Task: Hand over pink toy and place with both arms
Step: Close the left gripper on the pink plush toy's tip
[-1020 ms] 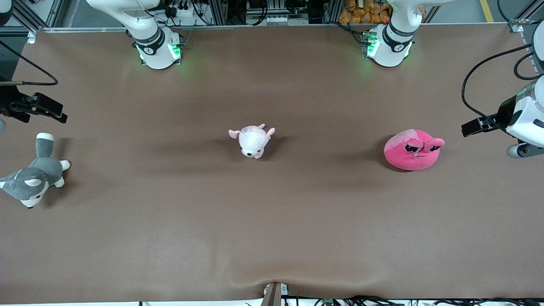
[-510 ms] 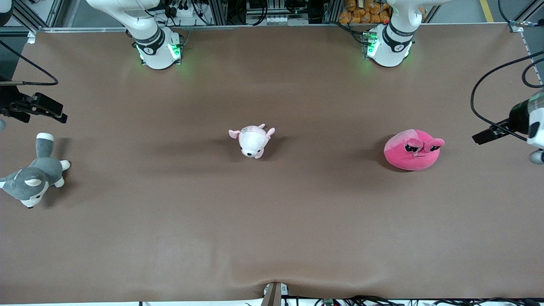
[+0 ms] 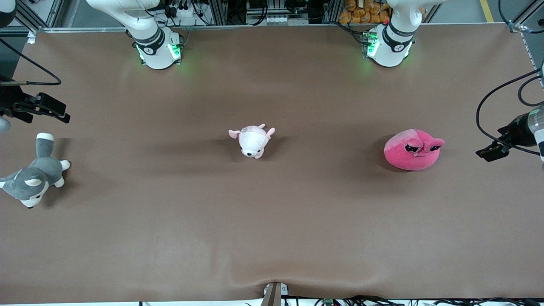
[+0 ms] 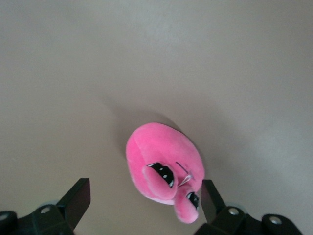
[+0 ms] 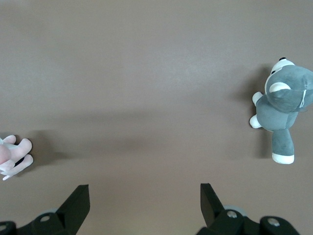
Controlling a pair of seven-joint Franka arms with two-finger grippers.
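The pink toy's round body (image 3: 400,152) will stay free to hand over, as my left gripper will next pick up the pink toy by its stalk eye (image 3: 434,145).
The pink toy (image 3: 412,149), a hot-pink round plush with stalk eyes and dark eyelids, rests on the brown table (image 3: 272,221) toward the left arm's end. My left gripper (image 3: 493,152) hangs in the air at that end of the table, apart from the toy. In the left wrist view the pink toy (image 4: 164,164) lies on the table below my open left gripper (image 4: 144,198), untouched. My right gripper (image 3: 46,108) waits at the right arm's end, and in its wrist view the right gripper (image 5: 144,198) stands open over bare table.
A small pale pink-and-white plush (image 3: 253,141) lies mid-table. A grey-and-white plush (image 3: 34,178) lies at the right arm's end, just nearer the front camera than my right gripper. Black cables (image 3: 488,110) loop by the left wrist.
My left gripper has drawn outward toward the table's end and shifted toward the front camera's side. The right arm has barely moved. The toys lie where they were.
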